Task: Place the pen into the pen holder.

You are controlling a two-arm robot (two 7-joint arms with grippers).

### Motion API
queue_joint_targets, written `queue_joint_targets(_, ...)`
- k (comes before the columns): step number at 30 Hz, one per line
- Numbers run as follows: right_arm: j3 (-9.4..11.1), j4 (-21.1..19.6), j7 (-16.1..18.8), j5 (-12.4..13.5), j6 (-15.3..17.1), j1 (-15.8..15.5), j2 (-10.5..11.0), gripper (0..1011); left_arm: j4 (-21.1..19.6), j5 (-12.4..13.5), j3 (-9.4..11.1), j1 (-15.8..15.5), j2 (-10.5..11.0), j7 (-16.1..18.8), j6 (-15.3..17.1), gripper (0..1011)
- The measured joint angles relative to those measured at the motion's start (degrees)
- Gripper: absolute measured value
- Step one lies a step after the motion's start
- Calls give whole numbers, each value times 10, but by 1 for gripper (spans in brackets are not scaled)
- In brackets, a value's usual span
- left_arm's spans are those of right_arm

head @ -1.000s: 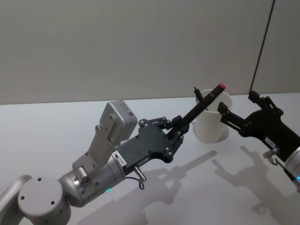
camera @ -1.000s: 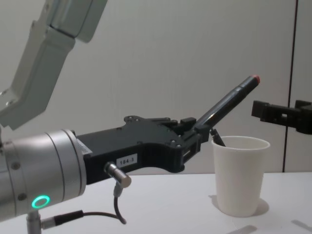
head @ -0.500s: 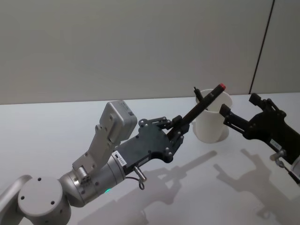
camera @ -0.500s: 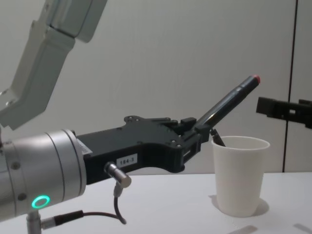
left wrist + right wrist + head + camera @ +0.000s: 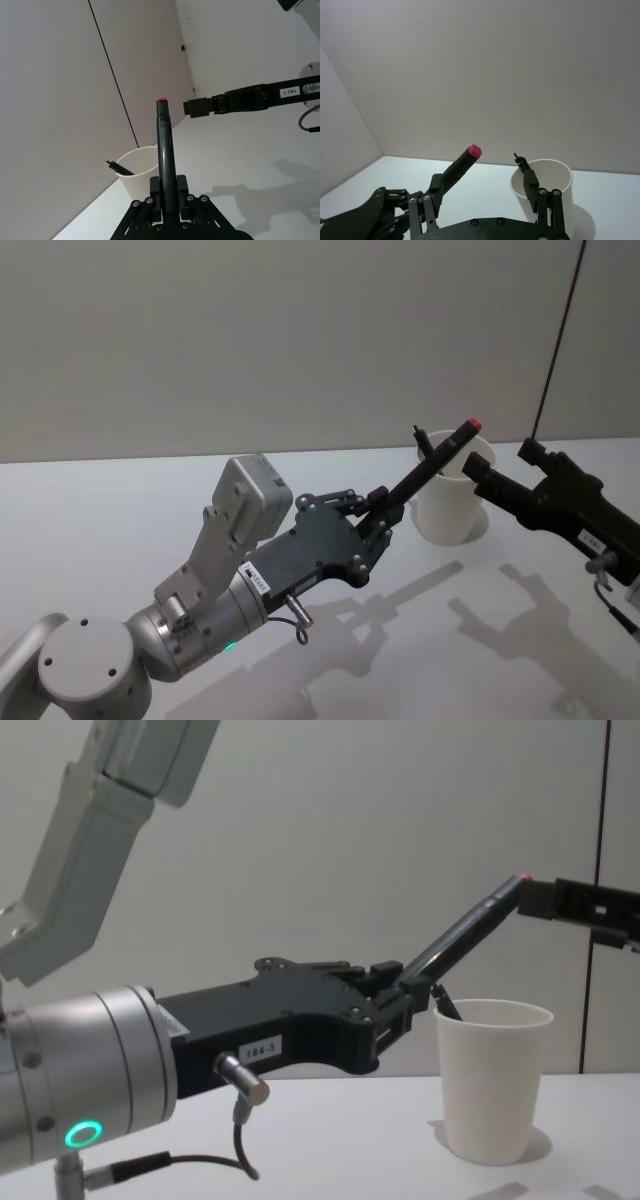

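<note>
My left gripper's fingers cover the pen's lower end. My right gripper will grab the pen next by its body below its red tip [image 5: 487, 914] [image 5: 452, 447].
My left gripper [image 5: 385, 510] is shut on the lower end of a black pen [image 5: 432, 462] with a red tip. The pen slants up toward the pen holder [image 5: 445, 515], a white paper cup at the back of the table. In the chest view the pen [image 5: 460, 935] rises above the cup [image 5: 492, 1080] rim, its tip level with my right gripper [image 5: 538, 900]. The right gripper [image 5: 498, 460] hovers open just right of the cup. Its wrist view has the pen [image 5: 460, 165]'s tip ahead between the fingers [image 5: 422, 210] and the cup behind the right finger.
A second black pen [image 5: 422, 438] leans inside the cup, its end poking over the rim [image 5: 116, 166]. The white table [image 5: 120, 500] stretches left and in front of the cup. A grey wall stands close behind.
The right gripper has risen and shifted left, ending level with the pen's red tip. The left arm and the pen have stayed still.
</note>
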Motion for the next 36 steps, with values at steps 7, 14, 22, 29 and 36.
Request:
queue_joint_targets(7,7,-4,1,66,35,1,3,1001,0,0,0,0,0,0,0,190)
queue_joint_targets(14,10,-2,-5,124,65,4,2,1002,0,0,0,0,0,0,0,190)
queue_joint_targets(22,8,9,-18,178,88,12,-7,1001,0,0,0,0,0,0,0,190)
queue_joint_targets(29,1,21,-28,214,98,21,-20,1001,0,0,0,0,0,0,0,189)
queue_joint_targets(36,-7,30,-33,238,105,30,-31,1001,0,0,0,0,0,0,0,190)
